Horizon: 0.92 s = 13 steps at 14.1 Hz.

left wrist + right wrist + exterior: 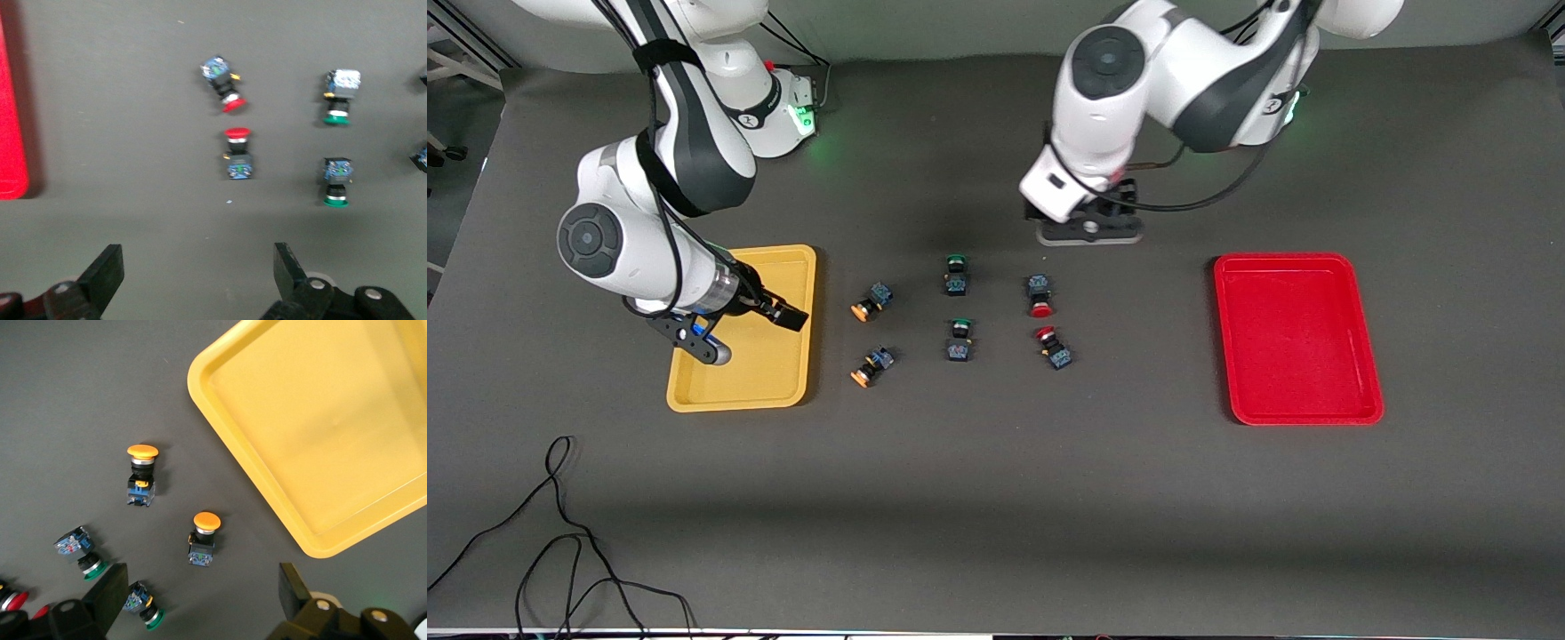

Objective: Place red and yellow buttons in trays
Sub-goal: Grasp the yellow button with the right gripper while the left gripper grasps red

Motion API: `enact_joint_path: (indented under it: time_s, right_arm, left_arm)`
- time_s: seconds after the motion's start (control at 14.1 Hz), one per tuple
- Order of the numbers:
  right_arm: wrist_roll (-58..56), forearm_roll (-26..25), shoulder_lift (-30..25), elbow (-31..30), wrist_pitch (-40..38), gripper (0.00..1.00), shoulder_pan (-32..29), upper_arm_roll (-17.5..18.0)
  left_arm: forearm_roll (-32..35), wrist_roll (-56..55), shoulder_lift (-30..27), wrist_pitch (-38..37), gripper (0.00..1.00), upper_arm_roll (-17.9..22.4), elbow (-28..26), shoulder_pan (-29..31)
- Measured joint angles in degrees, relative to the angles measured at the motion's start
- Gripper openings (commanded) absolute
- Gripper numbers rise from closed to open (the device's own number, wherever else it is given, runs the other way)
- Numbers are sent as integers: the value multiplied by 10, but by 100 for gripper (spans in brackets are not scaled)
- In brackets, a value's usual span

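Note:
The left gripper will next grab the red-capped button by its black middle (1040,298), to place the button in the red tray (1298,391).
Two red-capped buttons (1039,295) (1055,347) lie on the mat between the middle and the red tray (1298,391). Two yellow-capped buttons (869,302) (871,365) lie beside the yellow tray (783,382). Both trays hold nothing. My left gripper (1089,233) hangs open and empty over the mat, just short of the red buttons (225,83) (238,153); its own view shows it (199,273) with jaws wide apart. My right gripper (751,336) is open and empty over the yellow tray (320,440); its own view shows it (200,600) by the yellow buttons (141,475) (203,538).
Two green-capped buttons (956,274) (959,340) lie between the yellow and the red ones; they also show in the left wrist view (339,97) (337,180). A black cable (560,533) lies near the front camera at the right arm's end.

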Motion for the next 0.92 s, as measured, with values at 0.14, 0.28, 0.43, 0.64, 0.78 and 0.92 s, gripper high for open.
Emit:
enact_joint_path:
  time_s: [0.14, 0.28, 0.43, 0.64, 0.78, 0.92]
  right_arm:
    - [0, 0, 0, -8, 7, 100, 0, 0]
    - [0, 0, -1, -9, 8, 100, 0, 0]
    - [1, 0, -1, -10, 8, 100, 0, 0]
    - [30, 1, 0, -29, 21, 100, 4, 0]
    - [70, 1, 0, -62, 58, 100, 22, 0]
    - [107, 1, 2, -108, 121, 100, 49, 1]
  left_arm:
    - [0, -3, 36, 51, 100, 0, -6, -15]
    - [0, -3, 82, 107, 100, 1, -10, -18]
    - [0, -8, 120, 158, 100, 3, -18, -19]
    - [0, -19, 166, 240, 100, 3, -49, -22]
    - [0, -26, 196, 279, 100, 3, -59, -23]
    - [0, -28, 223, 306, 100, 3, -59, -24]
